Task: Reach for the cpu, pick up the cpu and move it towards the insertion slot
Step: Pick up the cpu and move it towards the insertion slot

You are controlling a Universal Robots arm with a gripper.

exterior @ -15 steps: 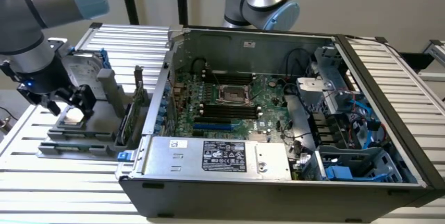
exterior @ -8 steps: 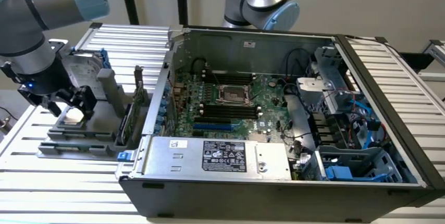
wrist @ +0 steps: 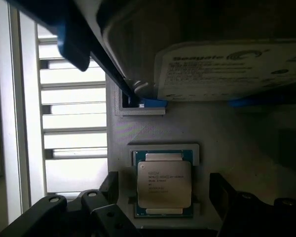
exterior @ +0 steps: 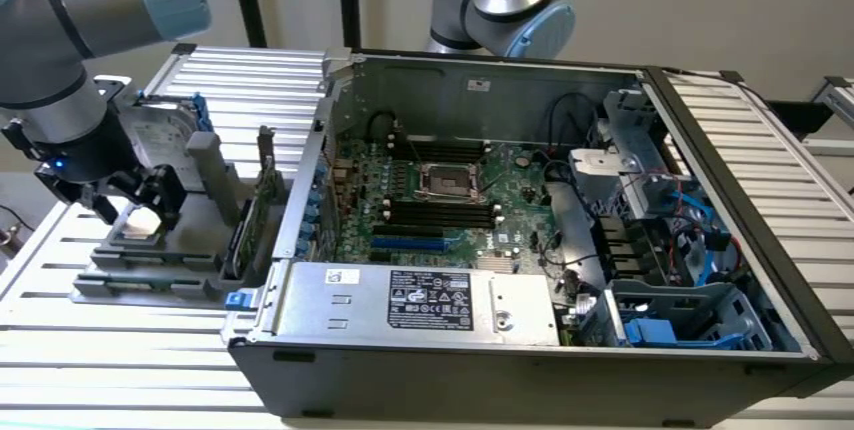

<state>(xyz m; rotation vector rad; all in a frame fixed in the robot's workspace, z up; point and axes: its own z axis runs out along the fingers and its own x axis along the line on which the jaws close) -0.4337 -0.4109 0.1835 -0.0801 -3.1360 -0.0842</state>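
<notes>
My gripper grabs the open middles of the cpu's side edges next, since the holder's raised lines wrap the cpu's ends and corners.
The cpu (wrist: pixel 164 183), a small square chip with a silvery top, lies flat in a recess of the grey holder block (wrist: pixel 153 128). My gripper (wrist: pixel 166 191) hangs just over it, open, with one dark finger (wrist: pixel 96 210) on each side of the chip and not touching it. In the exterior view the gripper (exterior: pixel 134 206) stands over the cpu (exterior: pixel 142 222) at the exterior view's left, outside the computer case. The insertion slot (exterior: pixel 445 182), a square socket with a shiny frame and dark centre, sits on the motherboard inside the case.
A silver hard drive (wrist: pixel 227 69) with blue rails stands in the same holder just beyond the cpu. The open case wall (exterior: pixel 318 160) rises between the holder (exterior: pixel 147 275) and the motherboard. A second arm (exterior: pixel 501 0) stands behind the case. Memory slots (exterior: pixel 434 215) lie below the socket.
</notes>
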